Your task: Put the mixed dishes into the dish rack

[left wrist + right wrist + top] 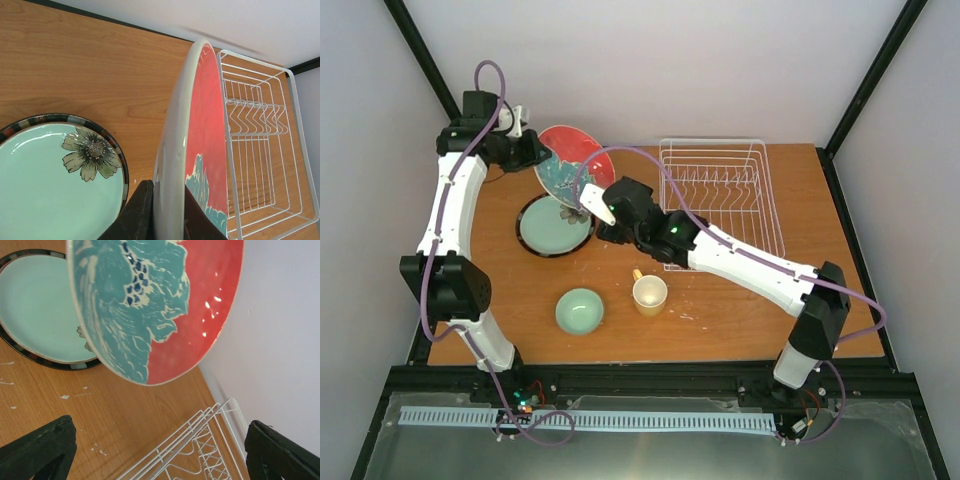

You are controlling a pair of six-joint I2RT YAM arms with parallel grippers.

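Observation:
I need to grab the red plate's free rim point(608, 183) opposite my left gripper with my right gripper next, so I can load the plate on edge into the dish rack point(720, 200).
My left gripper point(535, 152) is shut on the rim of the red plate with the teal flower point(565, 165) and holds it tilted on edge above the table, left of the white wire dish rack point(720, 200). In the left wrist view the plate point(207, 125) stands edge-on between my fingers point(132, 215). My right gripper point(592, 203) is open and empty, just below the plate's lower edge; its view shows the plate point(165, 305) ahead and the rack's corner point(200, 450) below. The mint-green dark-rimmed plate point(555, 225) lies flat on the table. The mint bowl point(580, 310) and cream-yellow mug point(649, 294) stand nearer the front.
The rack holds no dishes and stands at the back right, close to the rear wall. Black frame posts stand at the table's back corners. The mint-green plate also shows in the left wrist view point(45, 185) and the right wrist view point(35, 305).

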